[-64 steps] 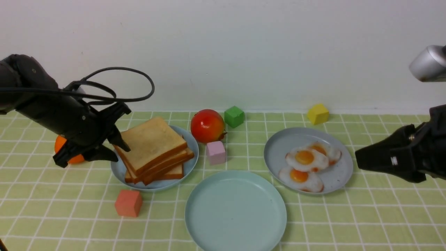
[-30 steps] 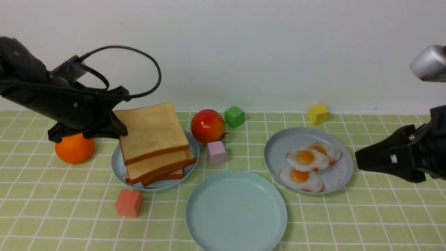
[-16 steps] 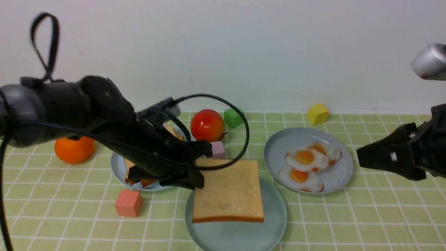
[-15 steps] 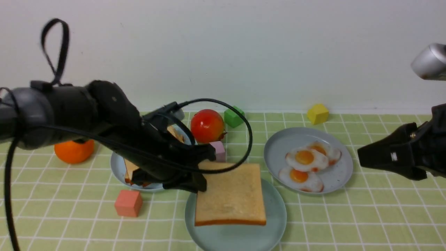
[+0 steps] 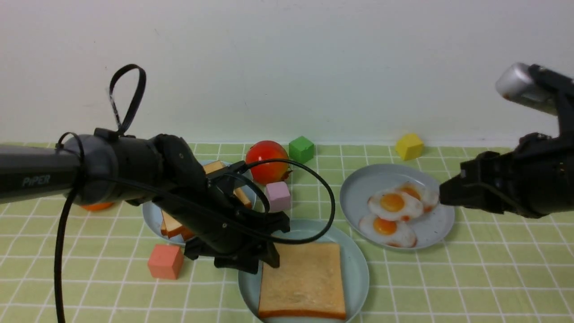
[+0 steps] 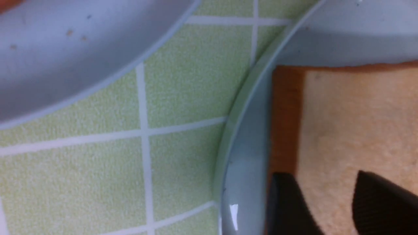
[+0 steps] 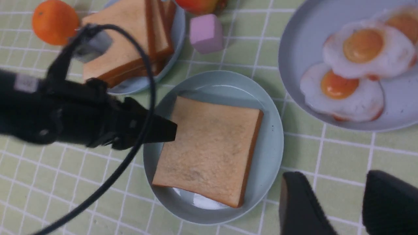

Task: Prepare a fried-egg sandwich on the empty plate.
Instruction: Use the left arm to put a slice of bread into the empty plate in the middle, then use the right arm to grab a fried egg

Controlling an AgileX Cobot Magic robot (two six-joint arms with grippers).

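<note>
My right gripper next needs to grab a fried egg by its white edge [image 5: 419,209]. The egg will then top the toast slice for the sandwich.
One tan toast slice [image 5: 302,280] lies flat on the pale teal plate [image 5: 356,269] at the front centre. My left gripper [image 5: 278,244] is open at the slice's left edge, and in the left wrist view [image 6: 321,174] both fingers lie over the toast [image 6: 352,120]. White fried eggs with orange yolks [image 5: 394,204] lie on the grey-blue plate [image 5: 430,233] on the right. My right gripper [image 5: 441,197] is open and empty at that plate's right edge. The right wrist view shows the toast [image 7: 209,147], the teal plate [image 7: 271,137] and the eggs [image 7: 362,45].
A toast pile [image 5: 172,226] on a grey-blue plate [image 5: 152,215] is partly hidden behind my left arm. Around it are a pomegranate [image 5: 267,162], a pink cube [image 5: 278,196], a green cube [image 5: 301,149], a yellow cube [image 5: 409,146], a salmon cube [image 5: 165,261] and an orange [image 5: 96,206].
My left gripper lifted the top slice off the pile, carried it right, lowered it flat onto the teal plate and opened. My right arm has moved left toward the egg plate.
</note>
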